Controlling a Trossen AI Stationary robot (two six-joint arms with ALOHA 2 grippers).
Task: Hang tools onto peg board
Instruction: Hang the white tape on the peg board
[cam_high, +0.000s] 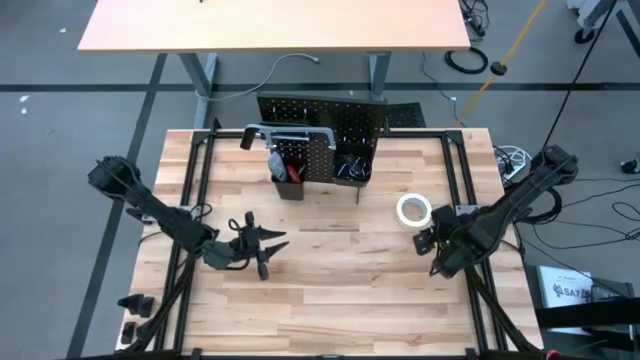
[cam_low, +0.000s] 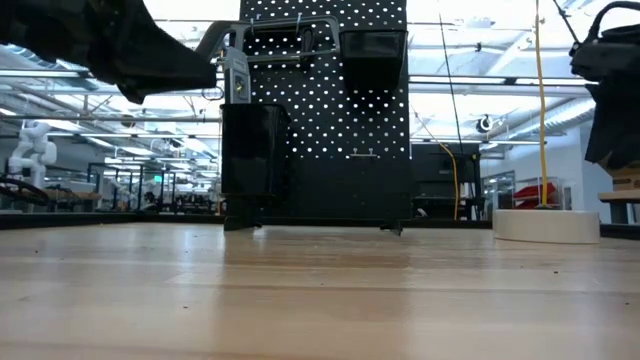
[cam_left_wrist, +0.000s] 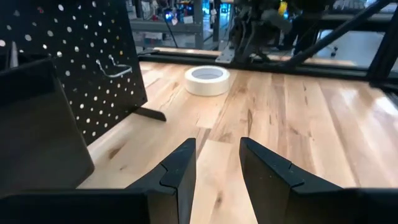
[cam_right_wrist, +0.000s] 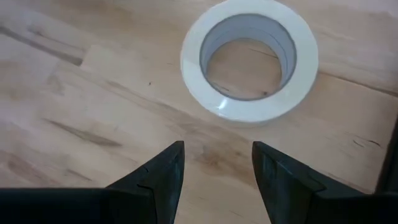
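Note:
Next, my right gripper grabs the roll by its ring side to hang the white tape roll on the peg board.
The black peg board stands upright at the table's far middle. A grey hacksaw hangs across its top left. Two black bins are fixed to it: the left bin holds red-handled tools, and the right bin holds dark tools. The white tape roll lies flat on the table right of the board. My right gripper is open and hangs just on the near side of the roll, pointing down at a slant. My left gripper is open and empty, low over the table's left half, pointing toward the roll.
Black frame rails run along the table's left and right sides. Small dark parts lie at the near left corner. A tan desk stands beyond the table. Bare wood lies between the two grippers.

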